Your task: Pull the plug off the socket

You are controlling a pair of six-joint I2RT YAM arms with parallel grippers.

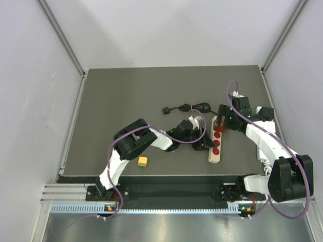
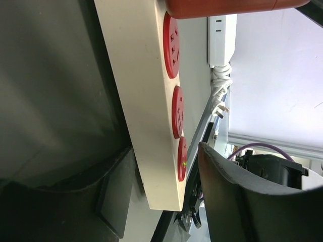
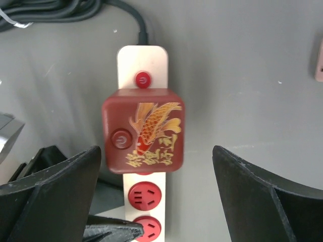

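My right gripper is too high to close, with most of the plug's side beyond its fingers; it should lower to the plug first, then close.
A cream power strip point(image 1: 216, 146) with red sockets lies on the dark mat. A dark red cube plug point(image 1: 219, 129) with a gold carp on it sits in the strip's upper socket. In the right wrist view the plug point(image 3: 143, 130) covers the strip point(image 3: 142, 60) just below its red switch. My right gripper point(image 3: 156, 164) hangs open over it, a finger out on each side, touching nothing. My left gripper point(image 2: 165, 151) straddles the strip's near end point(image 2: 146, 126). It is open, with a gap between the strip's socket face and one finger point(image 2: 227, 191).
A black cable point(image 1: 189, 107) coils behind the strip. A small yellow block point(image 1: 143, 161) lies near the mat's front edge. A white adapter with a coiled white cord point(image 2: 222, 40) sits beyond the strip, by the right arm. Grey walls enclose the mat.
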